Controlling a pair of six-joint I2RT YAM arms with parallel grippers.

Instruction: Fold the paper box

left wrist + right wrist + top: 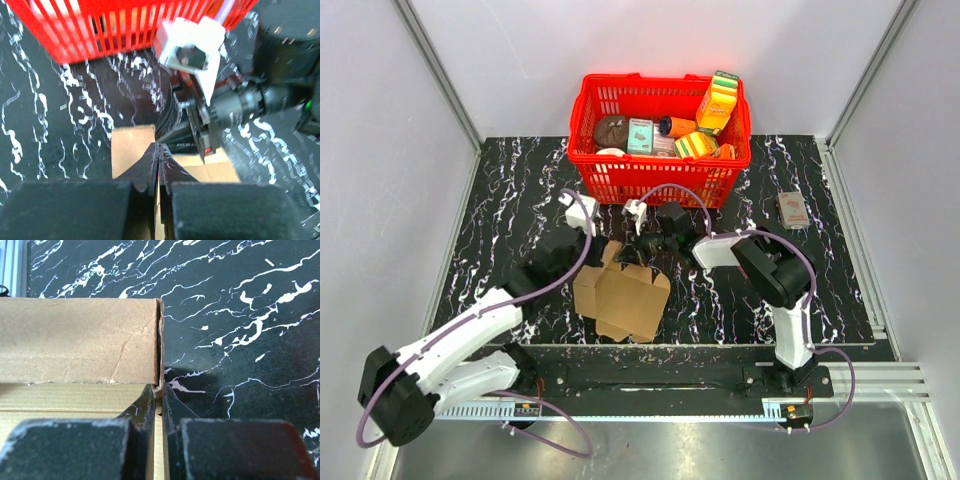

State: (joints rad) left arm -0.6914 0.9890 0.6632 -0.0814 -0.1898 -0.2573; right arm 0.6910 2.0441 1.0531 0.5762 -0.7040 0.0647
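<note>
The box (625,298) would come along by its raised side if I lifted my right gripper now, because the fingers are closed around the end of that side.
The paper box (625,298) is a brown cardboard sheet, partly folded, lying near the table's front middle. My left gripper (603,250) is at its far left edge and my right gripper (646,246) at its far edge, close together. In the left wrist view the left gripper (158,151) is shut on a thin upright cardboard edge, with a tan panel (131,150) beyond. In the right wrist view the right gripper (161,390) is shut on the end of a raised side wall (80,340) of the box.
A red basket (620,175) full of small packages stands at the back middle, just beyond both grippers; it also shows in the left wrist view (75,35). A small packet (792,210) lies at the right. The table (510,200) is black marble, with an edge rail in front.
</note>
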